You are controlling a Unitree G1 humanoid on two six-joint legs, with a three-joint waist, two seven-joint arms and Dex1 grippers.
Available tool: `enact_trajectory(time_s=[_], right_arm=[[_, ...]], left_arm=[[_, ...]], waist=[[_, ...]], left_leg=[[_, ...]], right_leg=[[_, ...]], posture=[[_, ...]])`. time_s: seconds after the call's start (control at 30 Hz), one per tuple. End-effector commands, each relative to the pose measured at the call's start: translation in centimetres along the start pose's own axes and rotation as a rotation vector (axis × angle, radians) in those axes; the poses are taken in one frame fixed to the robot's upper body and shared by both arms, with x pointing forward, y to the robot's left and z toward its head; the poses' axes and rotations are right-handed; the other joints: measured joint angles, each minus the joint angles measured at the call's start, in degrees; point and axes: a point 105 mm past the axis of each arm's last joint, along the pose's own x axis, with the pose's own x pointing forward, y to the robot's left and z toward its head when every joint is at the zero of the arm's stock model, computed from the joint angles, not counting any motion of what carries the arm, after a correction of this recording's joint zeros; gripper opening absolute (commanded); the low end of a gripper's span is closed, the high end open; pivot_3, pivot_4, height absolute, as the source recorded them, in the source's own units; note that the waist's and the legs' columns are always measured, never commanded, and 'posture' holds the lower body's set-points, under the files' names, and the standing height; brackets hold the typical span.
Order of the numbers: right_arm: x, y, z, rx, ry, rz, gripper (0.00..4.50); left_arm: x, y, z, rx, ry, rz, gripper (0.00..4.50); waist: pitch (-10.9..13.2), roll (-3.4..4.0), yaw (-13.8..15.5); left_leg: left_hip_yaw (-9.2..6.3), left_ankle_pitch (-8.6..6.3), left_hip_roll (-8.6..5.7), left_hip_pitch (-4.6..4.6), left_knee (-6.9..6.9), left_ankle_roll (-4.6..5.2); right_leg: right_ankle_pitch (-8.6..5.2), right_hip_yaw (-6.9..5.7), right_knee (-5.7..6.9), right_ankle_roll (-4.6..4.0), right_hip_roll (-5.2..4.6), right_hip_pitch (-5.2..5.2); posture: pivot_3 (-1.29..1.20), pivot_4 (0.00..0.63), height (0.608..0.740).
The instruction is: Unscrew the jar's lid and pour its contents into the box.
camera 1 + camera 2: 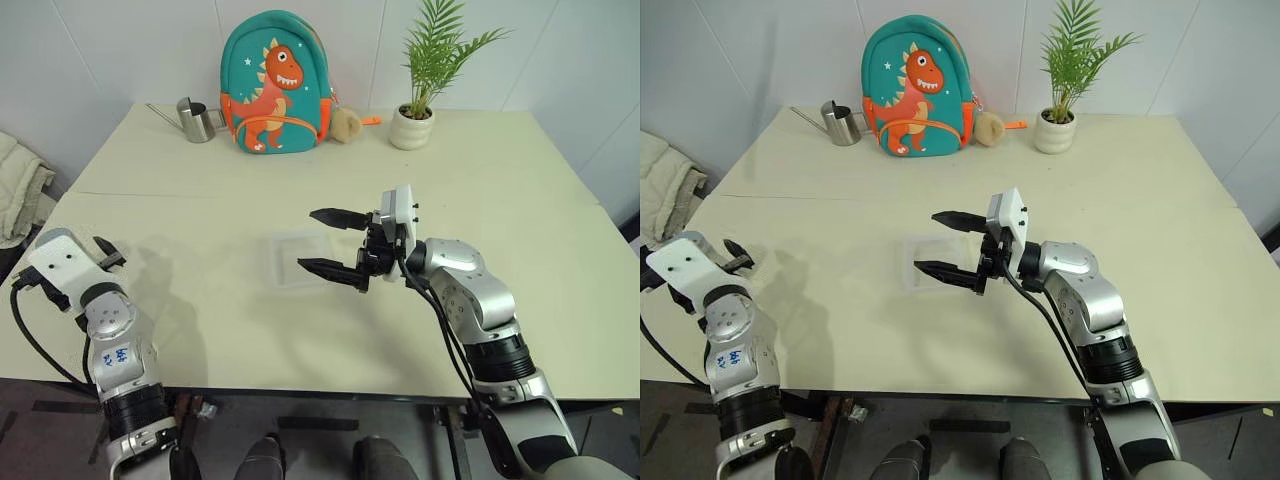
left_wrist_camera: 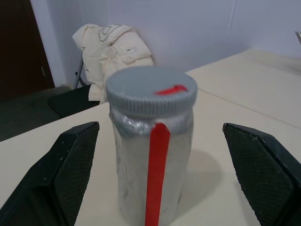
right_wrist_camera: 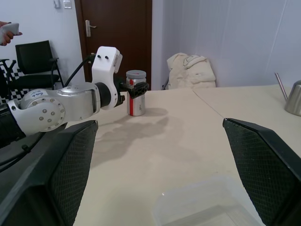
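The left gripper's fingers stop short of the jar's silvery body (image 2: 134, 165), so closing now would miss it. The gripper moves toward the jar next, before it closes.
The jar (image 2: 151, 160), silvery with a red stripe, stands upright near the table's left edge with its grey, red-marked lid (image 2: 151, 90) on. My left gripper (image 1: 110, 253) is open with one finger on each side of the jar and a gap on both sides. The right wrist view looks across at the jar (image 3: 137, 101) in front of that hand. The contents are hidden inside the jar. The clear box (image 1: 285, 245) lies flat at mid-table. My right gripper (image 1: 306, 239) hovers open well above the box's right side, pointing left, with nothing in it.
A dinosaur backpack (image 1: 275, 85), a steel watering can (image 1: 197, 121), a plush toy (image 1: 347, 123) and a potted plant (image 1: 412, 127) line the far edge. A chair draped with cloth (image 1: 20, 185) stands left of the table. A person's hand (image 3: 8, 32) shows far off.
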Motion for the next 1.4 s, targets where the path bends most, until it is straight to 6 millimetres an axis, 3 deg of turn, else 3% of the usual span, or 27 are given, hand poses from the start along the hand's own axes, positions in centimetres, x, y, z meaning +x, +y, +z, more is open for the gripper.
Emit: enact_trajectory(time_s=[0.03,0.37,0.57,0.7,0.87,1.07,1.2,1.3,1.4], right_arm=[[-0.1,0.1,1.3,-0.043,-0.035,-0.008,4.50],[-0.6,0.1,1.0,-0.043,-0.031,-0.040,4.50],[-0.9,0.0,0.9,-0.042,-0.029,-0.062,4.50],[-1.1,-0.1,0.8,-0.041,-0.030,-0.080,4.50],[-1.3,0.0,0.6,-0.035,-0.026,-0.093,4.50],[-1.7,0.0,0.3,-0.026,-0.011,-0.108,4.50],[-2.1,-0.2,0.3,-0.027,-0.002,-0.128,4.50],[-2.3,-0.2,0.5,-0.029,0.002,-0.143,4.50],[-2.3,-0.2,1.1,-0.038,-0.004,-0.152,4.50]], left_arm=[[0.8,0.7,0.9,-0.008,-0.035,0.027,4.47],[3.5,0.3,1.0,0.021,-0.039,0.016,4.47],[4.1,0.4,0.6,0.033,-0.027,0.026,4.47],[4.1,0.5,0.1,0.033,-0.013,0.035,3.67],[4.0,0.3,0.0,0.036,-0.013,0.021,2.07],[4.7,0.4,1.4,0.038,-0.056,-0.057,1.93],[4.0,-1.8,4.0,0.107,-0.130,-0.294,1.93],[0.7,-5.7,6.2,0.101,-0.151,-0.690,1.93],[-2.8,-7.5,6.7,0.099,-0.103,-0.998,1.93]], waist=[[0.0,0.00,0.0],[0.0,-0.02,0.0],[0.0,-0.03,0.0],[0.0,-0.03,0.0],[0.0,-0.03,0.0],[0.0,-0.04,0.0],[0.0,-0.06,-0.1],[0.0,-0.06,0.0],[0.0,-0.06,0.0]], left_leg=[[0.00,0.00,0.00,0.00,-0.02,0.00],[0.00,0.03,0.00,-0.02,-0.06,-0.05],[0.01,0.06,0.01,-0.02,-0.20,-0.10],[0.01,0.06,0.01,-0.03,-0.23,-0.11],[0.01,0.07,0.01,-0.02,-0.22,-0.12],[0.01,0.08,0.01,-0.02,-0.23,-0.12],[0.02,0.08,0.01,-0.02,-0.31,-0.14],[0.03,0.10,0.02,-0.04,-0.40,-0.17],[0.03,0.11,0.04,-0.04,-0.45,-0.18]], right_leg=[[0.00,0.00,0.00,0.00,0.00,-0.01],[0.00,-0.01,0.00,0.00,-0.01,-0.05],[0.00,-0.01,-0.02,0.00,-0.01,-0.13],[-0.01,-0.01,-0.03,0.00,-0.02,-0.13],[-0.01,-0.01,-0.01,0.00,-0.02,-0.13],[-0.01,-0.01,-0.02,0.00,-0.02,-0.13],[-0.01,-0.01,-0.04,0.00,-0.02,-0.14],[-0.02,0.00,-0.10,-0.02,-0.02,-0.15],[-0.04,0.00,-0.13,-0.06,-0.02,-0.16]], posture=[[0.00,0.150,0.740],[0.00,0.150,0.740],[0.00,0.150,0.740],[0.00,0.150,0.740],[0.00,0.150,0.740],[0.00,0.150,0.740],[0.00,0.150,0.740],[0.00,0.150,0.740],[0.00,0.150,0.740]])
